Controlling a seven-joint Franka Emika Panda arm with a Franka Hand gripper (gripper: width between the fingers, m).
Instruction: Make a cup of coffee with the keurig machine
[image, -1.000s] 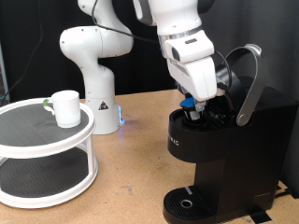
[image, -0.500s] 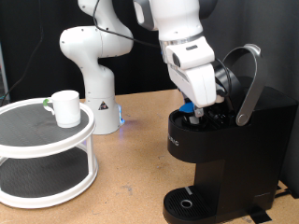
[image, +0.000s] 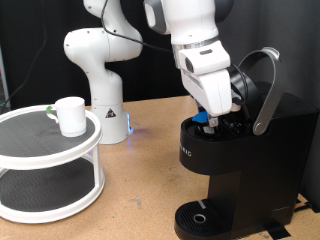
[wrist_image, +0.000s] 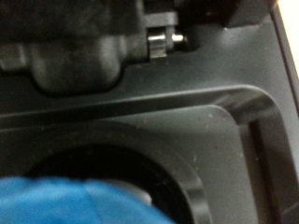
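The blue pod (wrist_image: 65, 201) is over the round black chamber opening in the wrist view and would drop in, so it is time for my gripper to open.
The black keurig machine (image: 245, 175) stands at the exterior view's right with its lid and silver-grey handle (image: 266, 88) raised. My gripper (image: 206, 119) reaches down into the open pod chamber, shut on a small pod with a blue top (image: 201, 116). In the wrist view the blue pod (wrist_image: 65, 201) is a blur close to the lens, above the round black chamber opening (wrist_image: 192, 187); the fingers do not show there. The white cup (image: 70, 115) stands far off at the exterior view's left, on the top tier of a round shelf.
A white two-tier round shelf (image: 45, 165) fills the exterior view's left. The arm's white base (image: 100, 75) stands behind it on the wooden table (image: 140, 190). The machine's round drip tray (image: 200, 216) holds nothing.
The gripper has sunk slightly lower into the pod chamber with the blue pod. Between half a second ago and now it sinks very slightly.
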